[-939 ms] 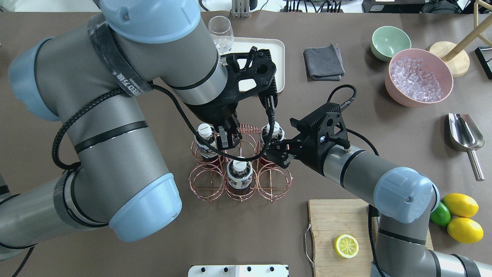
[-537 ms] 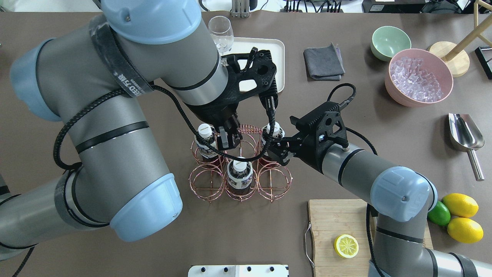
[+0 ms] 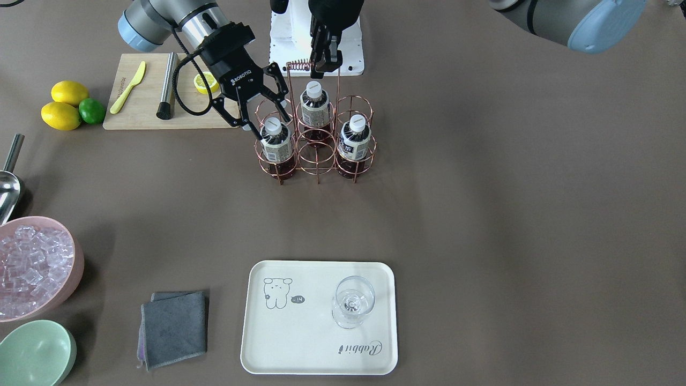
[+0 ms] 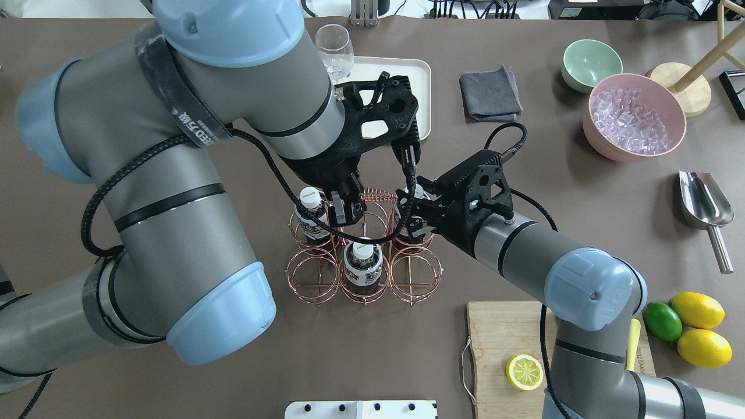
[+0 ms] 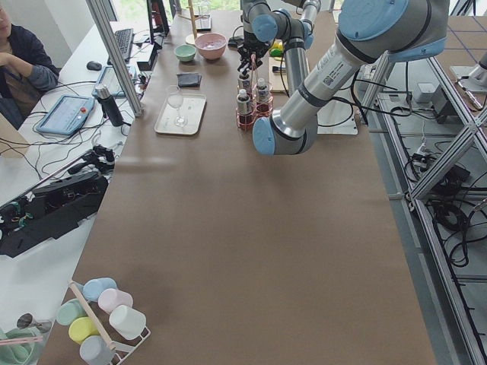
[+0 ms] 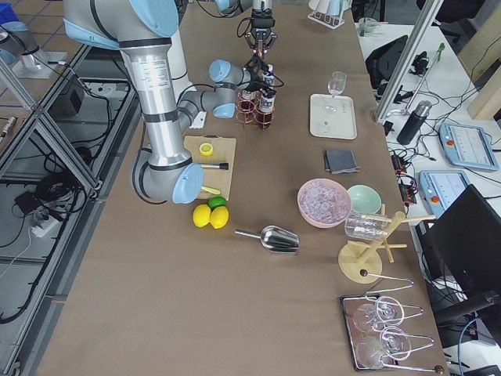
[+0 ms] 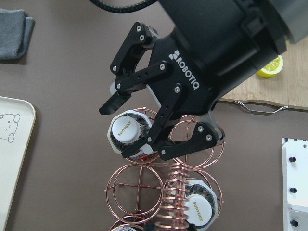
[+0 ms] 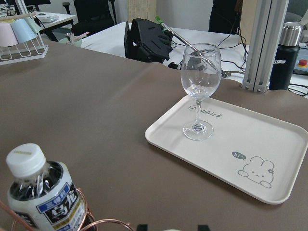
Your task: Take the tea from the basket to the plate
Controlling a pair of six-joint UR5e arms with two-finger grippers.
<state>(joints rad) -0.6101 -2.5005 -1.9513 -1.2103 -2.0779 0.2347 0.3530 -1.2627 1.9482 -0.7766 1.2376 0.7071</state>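
Observation:
My right gripper takes hold of a bottle by its white cap next, to bring the tea from the basket to the plate.
Three tea bottles stand in the copper wire basket. My right gripper is open, with a finger on each side of the white cap of one tea bottle. Whether the fingers touch the bottle I cannot tell. My left gripper is shut on the basket's coiled handle. The other two bottles stand untouched. The cream plate lies across the table and holds a wine glass.
A grey cloth, a pink bowl of ice and a green bowl lie beside the plate. A cutting board with a lemon half, a knife and a silver tool, plus lemons and a lime, sits behind my right arm. A metal scoop lies nearby.
My right gripper has moved in towards the basket, and its open fingers now straddle the bottle's cap. My left arm has not moved.

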